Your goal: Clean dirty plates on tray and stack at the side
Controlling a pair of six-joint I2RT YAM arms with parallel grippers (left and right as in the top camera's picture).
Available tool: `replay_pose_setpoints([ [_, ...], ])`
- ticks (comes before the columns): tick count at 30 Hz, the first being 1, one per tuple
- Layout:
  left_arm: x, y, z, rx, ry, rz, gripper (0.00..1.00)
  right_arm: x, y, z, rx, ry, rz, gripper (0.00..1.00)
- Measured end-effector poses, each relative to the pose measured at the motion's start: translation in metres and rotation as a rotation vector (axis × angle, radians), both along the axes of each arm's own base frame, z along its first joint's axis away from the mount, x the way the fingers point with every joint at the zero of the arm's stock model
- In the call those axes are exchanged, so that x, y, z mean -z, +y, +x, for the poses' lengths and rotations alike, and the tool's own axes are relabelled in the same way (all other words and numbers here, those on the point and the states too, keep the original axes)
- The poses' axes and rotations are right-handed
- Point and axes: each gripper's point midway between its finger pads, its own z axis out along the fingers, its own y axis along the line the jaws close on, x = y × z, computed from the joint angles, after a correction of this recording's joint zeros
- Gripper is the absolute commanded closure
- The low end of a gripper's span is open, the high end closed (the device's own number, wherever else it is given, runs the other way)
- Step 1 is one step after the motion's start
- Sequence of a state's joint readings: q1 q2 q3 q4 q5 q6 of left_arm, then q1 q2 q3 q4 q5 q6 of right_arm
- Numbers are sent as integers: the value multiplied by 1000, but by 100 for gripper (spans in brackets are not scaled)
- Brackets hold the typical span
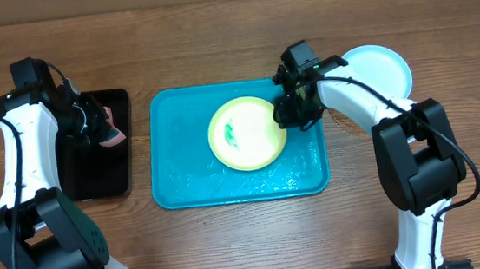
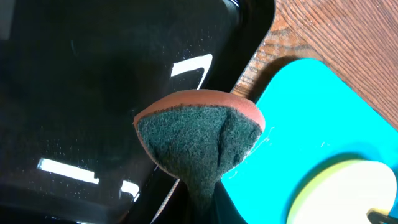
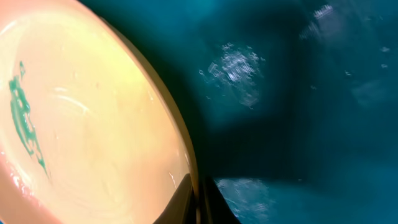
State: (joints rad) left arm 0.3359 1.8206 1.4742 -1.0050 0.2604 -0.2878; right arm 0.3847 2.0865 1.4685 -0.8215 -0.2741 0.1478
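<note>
I should keep holding the orange sponge with my left gripper, lower it about 6 cm and move it about 4 cm to the left first, then let go. The black tray's rim is directly beneath the sponge, so the sponge would fall on it if I opened now.
A yellow-green plate (image 1: 244, 134) with a teal smear lies on the turquoise tray (image 1: 184, 187). My right gripper (image 1: 289, 113) is shut on the plate's right rim; in the right wrist view its fingers (image 3: 199, 199) pinch the rim of the plate (image 3: 93, 124) above the tray floor (image 3: 311, 124). My left gripper (image 1: 100, 125) is shut on an orange sponge with a green scouring face (image 2: 199, 140), held over the black tray. A pale cyan-white plate (image 1: 384, 65) sits on the table right of the tray; I cannot tell if another lies under it.
A smaller black tray (image 1: 96, 178) lies left of the turquoise tray, with a narrow strip of wood table between them. In the left wrist view the black tray (image 2: 74, 93), the turquoise tray's corner (image 2: 311, 106) and the plate's edge (image 2: 348, 193) show.
</note>
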Motion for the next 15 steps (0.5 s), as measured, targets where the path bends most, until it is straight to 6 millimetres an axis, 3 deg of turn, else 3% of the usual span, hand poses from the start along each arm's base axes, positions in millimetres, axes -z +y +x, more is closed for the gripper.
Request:
replay_pose_setpoints([
  [7, 2, 15, 13, -15, -49, 78, 96, -5, 47, -1, 34, -51, 38, 96],
  [15, 23, 28, 14, -32, -24, 139, 96, -2, 67, -15, 13, -80, -22, 96],
])
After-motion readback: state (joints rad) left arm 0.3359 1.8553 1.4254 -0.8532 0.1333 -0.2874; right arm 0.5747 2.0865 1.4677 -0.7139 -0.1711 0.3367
